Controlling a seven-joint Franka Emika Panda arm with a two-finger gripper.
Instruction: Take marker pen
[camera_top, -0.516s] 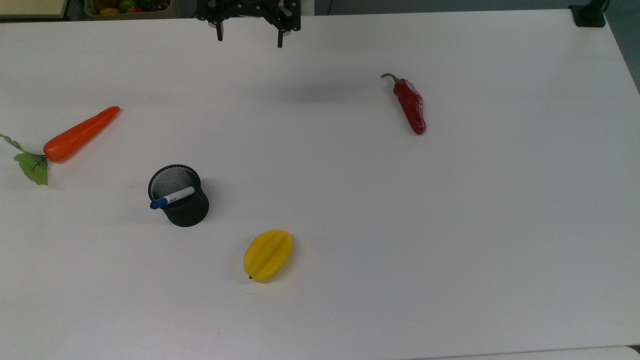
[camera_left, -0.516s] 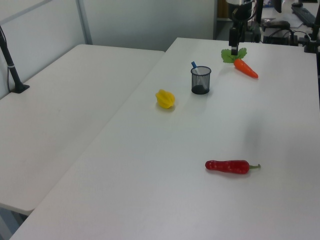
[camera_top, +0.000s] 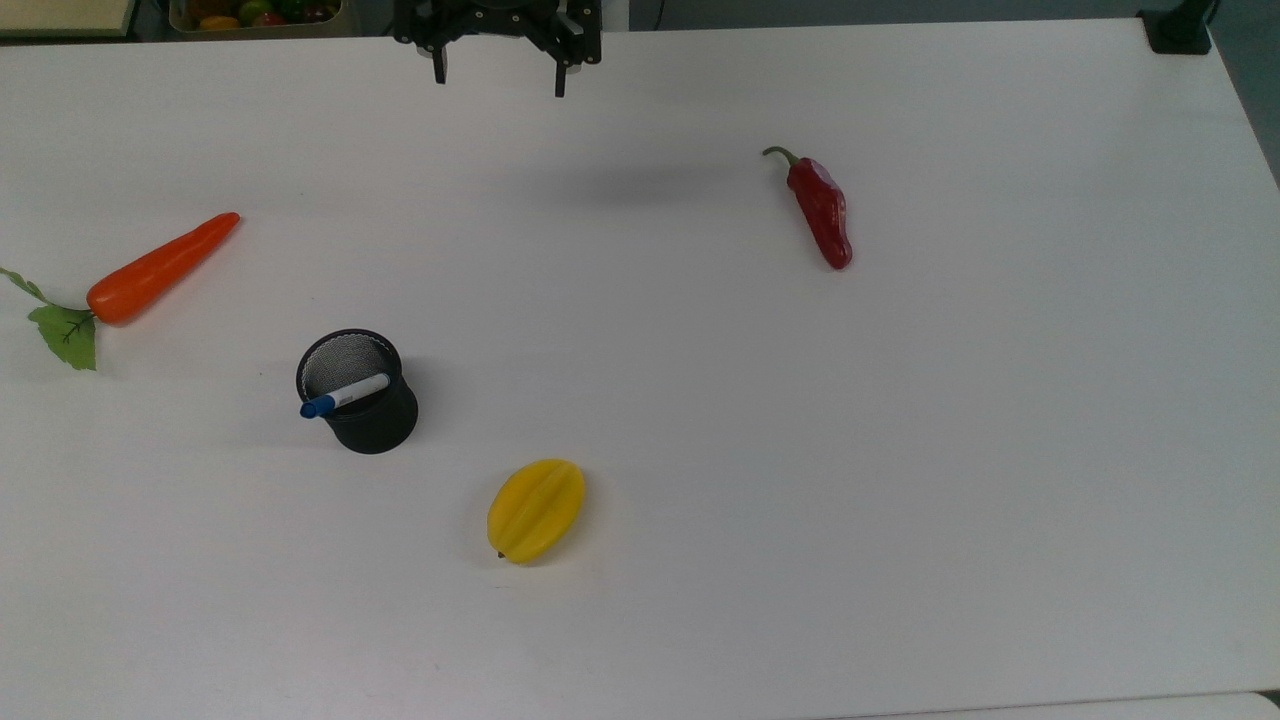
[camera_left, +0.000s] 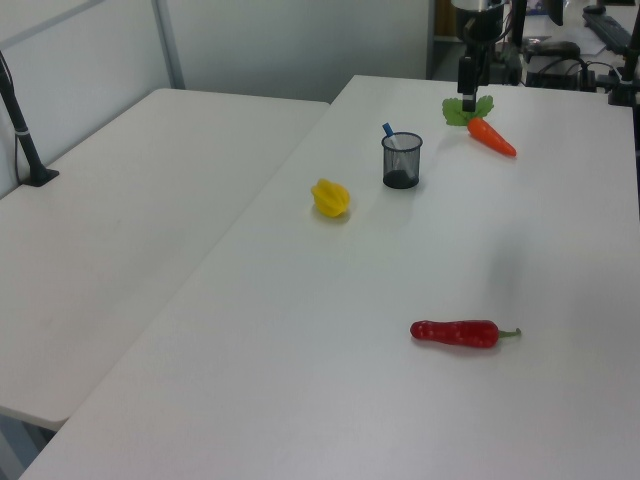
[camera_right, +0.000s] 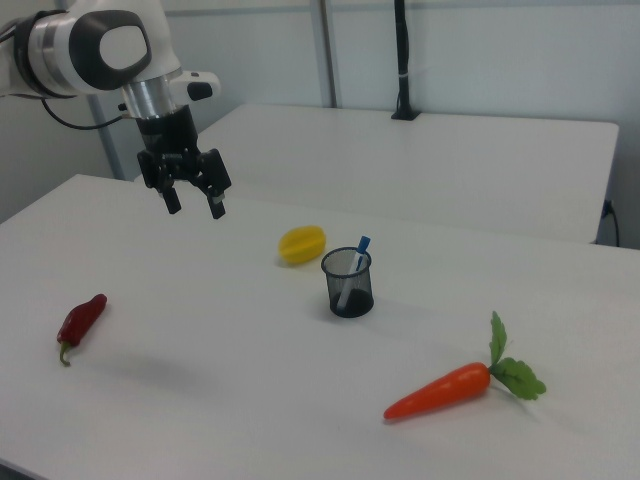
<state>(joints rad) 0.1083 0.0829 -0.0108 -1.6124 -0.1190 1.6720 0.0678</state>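
The marker pen should come out of the mesh cup, so my gripper will next grab the pen by its blue end with the cap.
The marker pen, white with a blue cap, leans inside a black mesh cup in the top view's left half, cap end sticking out over the rim. Its blue cap pokes up from the cup in the left view, and the right view shows the pen standing in the cup. My gripper hangs open and empty above the table at the top view's upper edge, well away from the cup. In the right view the gripper is high, to the cup's left.
An orange carrot with green leaves lies at the top view's left. A yellow star fruit sits below and right of the cup. A red chilli lies toward the top view's right. The white table spreads wide around them.
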